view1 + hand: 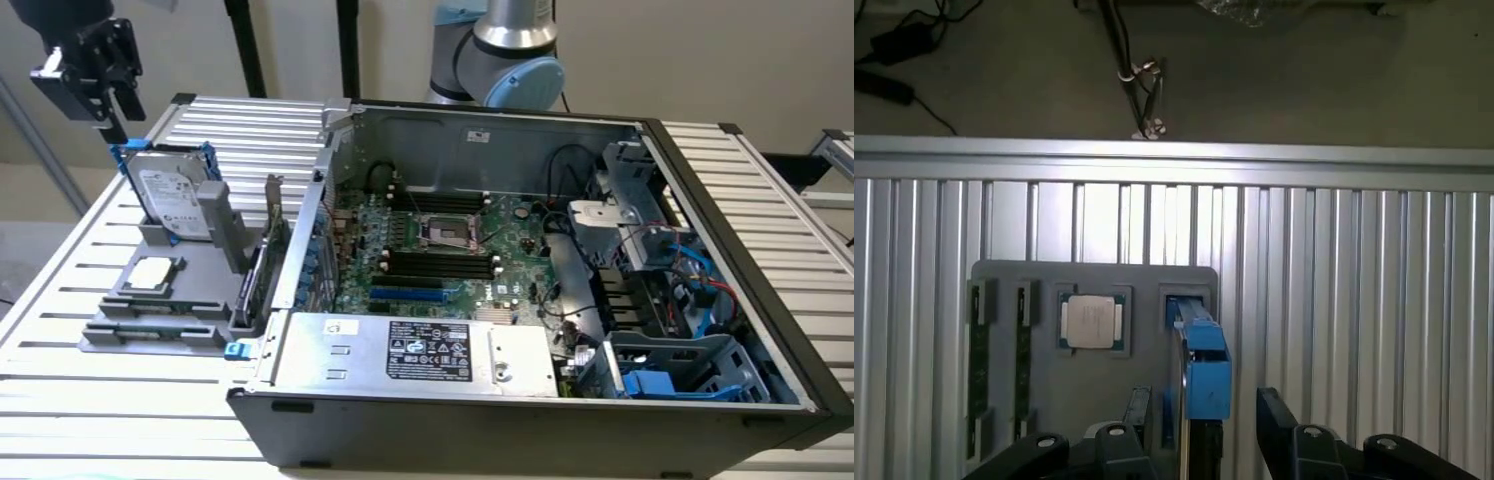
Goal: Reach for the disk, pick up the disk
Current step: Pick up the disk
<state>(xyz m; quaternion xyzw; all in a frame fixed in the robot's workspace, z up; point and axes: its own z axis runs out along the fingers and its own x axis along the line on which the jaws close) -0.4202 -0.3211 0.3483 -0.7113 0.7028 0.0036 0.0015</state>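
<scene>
My gripper's fingers stop above the disk's upper edge in the exterior view, so it is too early to close on the disk, and the gripper lowers next.
The disk (174,190) stands upright on its edge in a slot of a grey holder (160,300) on the slatted table, at the exterior view's left. It is silver-grey with a white label and a blue carrier. My gripper (114,108) hangs above it, a little further to the exterior view's left, clear of its upper edge. In the wrist view the disk (1199,365) appears edge-on as a blue strip, and the gripper (1204,418) stands open with one black finger (1137,405) on each side of that strip. Nothing is held.
A small square silver chip (154,272) lies in the same holder, also seen at chip (1092,322). An open computer case (534,250) with a silver box (427,350) fills the table's middle and the exterior view's right. The table edge (1174,150) lies beyond the holder.
</scene>
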